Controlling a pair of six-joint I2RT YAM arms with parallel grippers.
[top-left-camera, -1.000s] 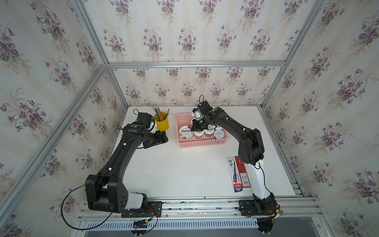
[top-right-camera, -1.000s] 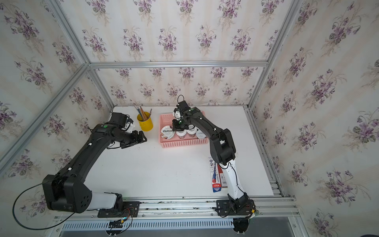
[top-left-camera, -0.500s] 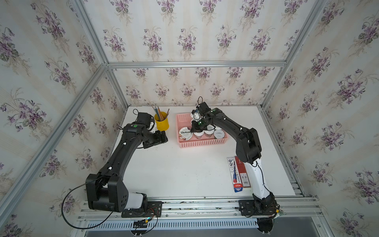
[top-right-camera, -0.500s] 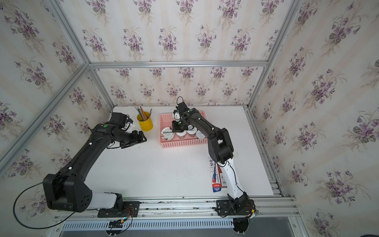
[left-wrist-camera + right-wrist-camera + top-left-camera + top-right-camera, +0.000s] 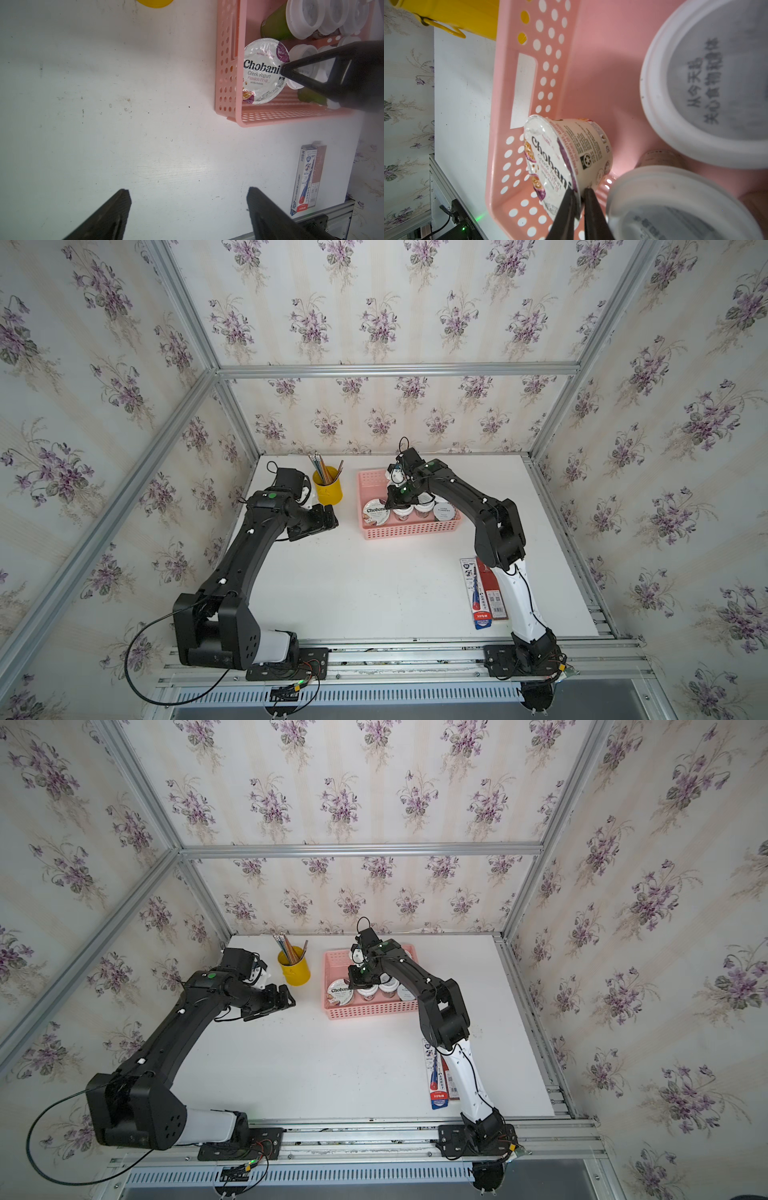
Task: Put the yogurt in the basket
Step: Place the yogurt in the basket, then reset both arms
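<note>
The Chobani cup's base (image 5: pixel 606 158) is down inside the basket's perforated side (image 5: pixel 546 76). My right gripper should open, because the cup would stay there if I let go now.
The pink basket (image 5: pixel 411 531) (image 5: pixel 374 1011) stands at the back of the table and holds several yogurt cups. The wide Chobani cup (image 5: pixel 376 512) (image 5: pixel 340 992) (image 5: pixel 264 70) sits at its left end. My right gripper (image 5: pixel 395 504) (image 5: pixel 360 984) (image 5: pixel 578 191) is shut on that cup's rim (image 5: pixel 566 149), one finger over the lid and one against the side. White-lidded cups (image 5: pixel 444 510) (image 5: pixel 708 83) fill the rest, and a green cup (image 5: pixel 274 25) shows among them. My left gripper (image 5: pixel 330 518) (image 5: pixel 289 998) (image 5: pixel 188 195) hangs open over bare table, left of the basket.
A yellow pencil cup (image 5: pixel 328 487) (image 5: pixel 294 969) stands just left of the basket, behind my left gripper. Flat red and blue packets (image 5: pixel 482 593) (image 5: pixel 307 176) lie by the right arm's base. Papered walls and metal rails close in the table.
My right gripper has come down a little at the basket's left end, still on the Chobani cup. The left arm has not moved.
</note>
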